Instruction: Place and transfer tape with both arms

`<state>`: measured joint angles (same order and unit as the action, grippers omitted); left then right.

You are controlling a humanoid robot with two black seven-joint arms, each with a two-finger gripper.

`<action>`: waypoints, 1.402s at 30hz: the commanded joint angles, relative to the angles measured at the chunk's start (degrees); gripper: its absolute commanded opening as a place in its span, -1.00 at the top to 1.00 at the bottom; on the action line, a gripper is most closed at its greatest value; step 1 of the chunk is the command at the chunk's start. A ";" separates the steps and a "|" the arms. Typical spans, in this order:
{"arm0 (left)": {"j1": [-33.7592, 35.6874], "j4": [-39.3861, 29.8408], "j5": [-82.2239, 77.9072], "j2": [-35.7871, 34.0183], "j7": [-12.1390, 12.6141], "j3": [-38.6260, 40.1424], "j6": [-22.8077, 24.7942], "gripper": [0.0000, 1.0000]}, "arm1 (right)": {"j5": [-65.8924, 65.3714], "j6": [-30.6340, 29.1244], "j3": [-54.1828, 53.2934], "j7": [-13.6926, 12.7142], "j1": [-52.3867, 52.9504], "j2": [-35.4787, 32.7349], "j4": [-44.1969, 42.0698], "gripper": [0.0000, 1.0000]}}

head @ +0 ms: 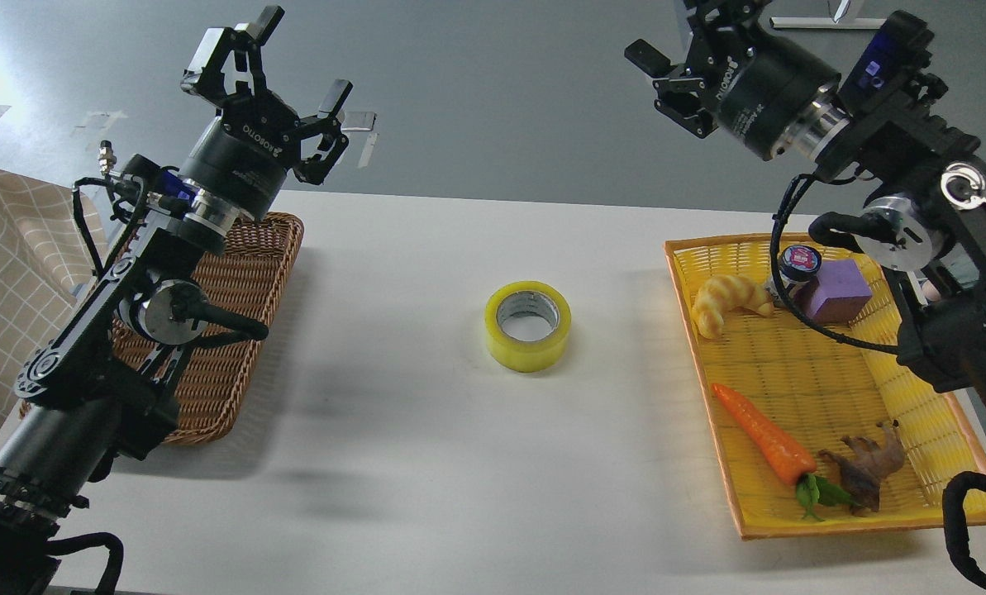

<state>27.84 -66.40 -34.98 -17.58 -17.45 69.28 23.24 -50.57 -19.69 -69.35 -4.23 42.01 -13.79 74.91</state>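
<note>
The left gripper picks up the yellow roll of tape by its ring's side (504, 347) next, to transfer it into the wicker basket.
The tape (528, 325), a wide yellow roll with a grey-white core, lies flat near the middle of the white table (426, 463), and nothing touches it. My left gripper (290, 66) is open and empty, raised high above the far end of the wicker basket, well to the left of the tape. My right gripper (673, 37) is raised high at the top right, above and behind the yellow tray. Its fingers stand apart and empty, and the upper one is cut by the top edge of the view.
A brown wicker basket (245, 273) sits at the table's left under my left arm. A yellow tray (798, 364) at the right holds a croissant toy (728, 299), a carrot (761, 434), a purple block (840, 291), a small jar (798, 263) and a brown toy (864, 467). A checked cloth (5, 273) hangs at far left.
</note>
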 commanded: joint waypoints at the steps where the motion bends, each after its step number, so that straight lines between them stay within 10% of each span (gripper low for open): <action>1: -0.07 -0.04 0.00 0.62 0.14 -0.28 0.05 -0.96 | 0.30 0.09 -8.84 0.10 -6.48 3.66 3.74 -1.00; 9: 0.46 -0.04 0.71 2.11 0.66 0.24 -0.48 -0.96 | 0.30 0.44 -20.54 0.36 -12.29 13.79 8.22 -0.95; 32: 0.46 -3.21 -12.38 -0.79 -1.00 -0.02 0.67 -0.96 | 1.00 -8.31 -15.46 -4.21 -12.65 5.44 7.62 -0.96; 38: 0.11 -12.48 -27.44 -1.74 -10.21 -0.98 -12.12 -0.95 | 1.09 -8.31 -15.46 -4.12 -12.91 5.52 7.71 -0.96; 42: 0.55 -16.48 -55.73 -3.77 -8.92 -9.75 -23.57 -0.96 | 1.17 -8.31 -15.73 -3.95 -13.97 6.05 8.15 -0.96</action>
<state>28.12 -80.97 -72.01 -20.10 -27.08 65.14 6.84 -49.44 -28.02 -84.83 -8.32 28.69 -7.99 82.72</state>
